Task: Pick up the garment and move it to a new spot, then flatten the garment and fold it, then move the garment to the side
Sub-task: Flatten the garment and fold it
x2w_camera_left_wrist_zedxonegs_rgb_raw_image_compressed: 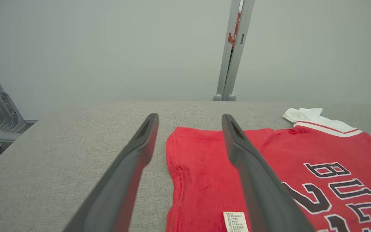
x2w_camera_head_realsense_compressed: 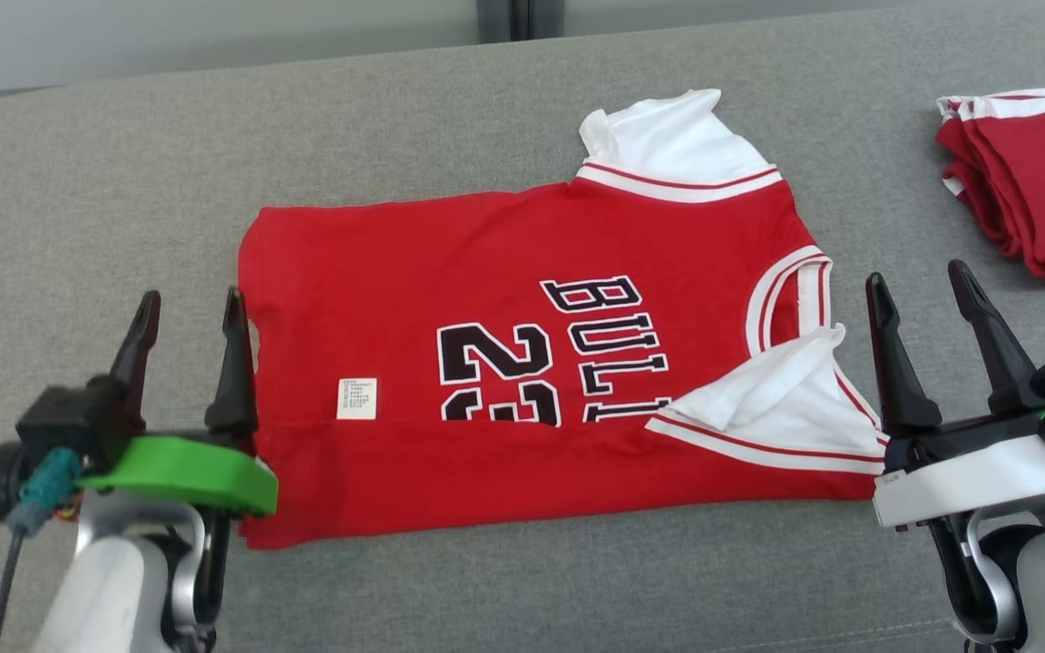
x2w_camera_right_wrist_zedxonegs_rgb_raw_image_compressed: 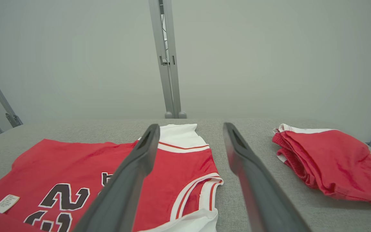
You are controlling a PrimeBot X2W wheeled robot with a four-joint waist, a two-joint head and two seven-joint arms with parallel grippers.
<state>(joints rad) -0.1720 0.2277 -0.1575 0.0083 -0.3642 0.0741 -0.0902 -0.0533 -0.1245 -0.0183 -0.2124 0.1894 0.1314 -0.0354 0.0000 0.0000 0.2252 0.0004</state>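
Note:
My left gripper grabs the jersey by its hem corner (x2w_camera_head_realsense_compressed: pixel 259 223) next, where the jersey's edge offers a rim, since the jersey's broad front (x2w_camera_head_realsense_compressed: pixel 432 283) lies flat.
The garment (x2w_camera_head_realsense_compressed: pixel 522 299) is a red jersey with black lettering and white sleeves, lying sideways on the grey cushion, its near long edge folded up over the front. My left gripper (x2w_camera_head_realsense_compressed: pixel 189 310) stands open at the jersey's hem end, its right finger over the red edge, nothing held. At the collar end my right gripper (x2w_camera_head_realsense_compressed: pixel 917 283) is open beside the folded white sleeve (x2w_camera_head_realsense_compressed: pixel 776 399). In the left wrist view the open fingers (x2w_camera_left_wrist_zedxonegs_rgb_raw_image_compressed: pixel 130 167) straddle the garment (x2w_camera_left_wrist_zedxonegs_rgb_raw_image_compressed: pixel 204 167) hem corner. The right wrist view has the garment (x2w_camera_right_wrist_zedxonegs_rgb_raw_image_compressed: pixel 179 167) under the left finger.
A second folded red garment (x2w_camera_head_realsense_compressed: pixel 1030 190) lies at the far right of the cushion (x2w_camera_head_realsense_compressed: pixel 105 181), also in the right wrist view as a red pile (x2w_camera_right_wrist_zedxonegs_rgb_raw_image_compressed: pixel 330 161). A grey wall with a metal post (x2w_camera_right_wrist_zedxonegs_rgb_raw_image_compressed: pixel 167 61) stands behind. Bare cushion lies left of the jersey and along the near edge.

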